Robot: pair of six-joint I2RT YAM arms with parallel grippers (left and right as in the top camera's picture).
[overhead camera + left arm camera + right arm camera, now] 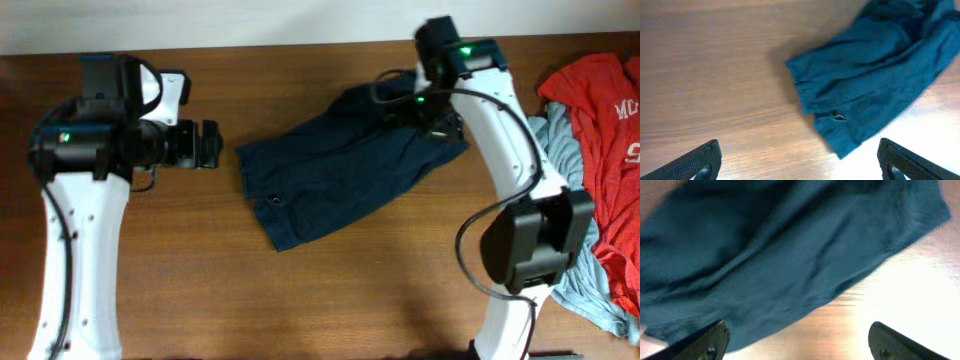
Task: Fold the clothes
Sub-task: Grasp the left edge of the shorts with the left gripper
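The dark blue shorts (345, 160) need to be stretched out flat for folding, so my right gripper should next grip them by the edge at their far end.
A pair of dark blue shorts (345, 160) lies crumpled and slanted on the middle of the wooden table. It shows in the left wrist view (875, 65) and fills most of the right wrist view (780, 255). My left gripper (208, 145) is open and empty, hovering just left of the shorts' left edge; its fingertips (800, 160) frame bare table. My right gripper (432, 110) is open and empty above the shorts' upper right end; its fingertips (797, 340) are spread over the cloth's edge.
A red T-shirt (600, 110) and a light blue garment (575, 165) are piled at the table's right edge. The right arm's base (455, 357) stands at the right front. The left arm's body (85, 220) stands at the left. A pale wall runs along the far edge.
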